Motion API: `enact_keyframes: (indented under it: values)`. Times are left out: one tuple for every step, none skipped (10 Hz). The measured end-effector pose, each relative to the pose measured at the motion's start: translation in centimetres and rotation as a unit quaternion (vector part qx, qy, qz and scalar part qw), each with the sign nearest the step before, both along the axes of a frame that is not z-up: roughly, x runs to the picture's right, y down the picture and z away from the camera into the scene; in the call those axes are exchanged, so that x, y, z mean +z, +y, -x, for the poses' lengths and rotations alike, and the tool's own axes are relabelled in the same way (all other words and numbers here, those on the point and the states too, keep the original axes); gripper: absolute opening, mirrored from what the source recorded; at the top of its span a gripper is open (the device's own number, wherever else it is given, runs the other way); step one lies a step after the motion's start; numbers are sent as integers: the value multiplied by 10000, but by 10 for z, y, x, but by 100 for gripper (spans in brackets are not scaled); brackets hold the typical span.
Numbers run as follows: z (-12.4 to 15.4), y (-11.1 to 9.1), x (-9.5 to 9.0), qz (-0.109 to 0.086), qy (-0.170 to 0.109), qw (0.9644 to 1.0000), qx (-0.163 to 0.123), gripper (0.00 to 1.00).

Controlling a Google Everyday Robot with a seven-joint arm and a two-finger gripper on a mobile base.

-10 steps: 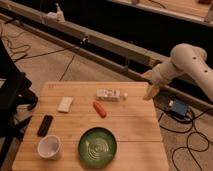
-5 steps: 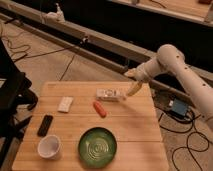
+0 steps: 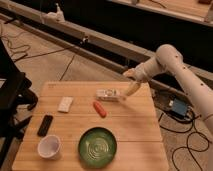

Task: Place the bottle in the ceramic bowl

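The bottle needs to go in the ceramic bowl, so I will next grab it by its body with my gripper.
The bottle, small, whitish and pale-labelled, lies on its side near the back middle of the wooden table. The ceramic bowl, a shallow green dish with spiral rings, sits near the front edge with nothing in it. My gripper hangs from the white arm near the bottle's right end, well above the table top. It is open, its pale fingers point down and left, and nothing is held in them.
An orange-red carrot-like piece lies between bottle and bowl. A white packet, a black remote and a white cup occupy the left side. A black chair stands left of the table, with cables and a blue box on the floor to the right.
The arm has swung left from beyond the table's right edge and come down, bringing the gripper next to the bottle. The objects on the table have not moved.
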State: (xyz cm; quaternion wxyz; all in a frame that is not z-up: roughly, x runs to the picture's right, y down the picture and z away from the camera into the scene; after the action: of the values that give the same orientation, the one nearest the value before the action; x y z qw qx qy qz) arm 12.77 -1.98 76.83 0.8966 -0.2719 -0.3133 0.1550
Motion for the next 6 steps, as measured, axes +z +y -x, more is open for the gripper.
enact_keyframes:
  values:
    - [0, 0, 0, -3, 3, 10000, 2, 80]
    - [0, -1, 1, -11, 10, 10000, 2, 80]
    - [0, -2, 1, -24, 17, 10000, 7, 80]
    - [9, -17, 13, -176, 6, 9998, 7, 80]
    - [19, -24, 22, -264, -22, 9996, -36, 80]
    - [34, -31, 34, -352, -85, 9993, -96, 80]
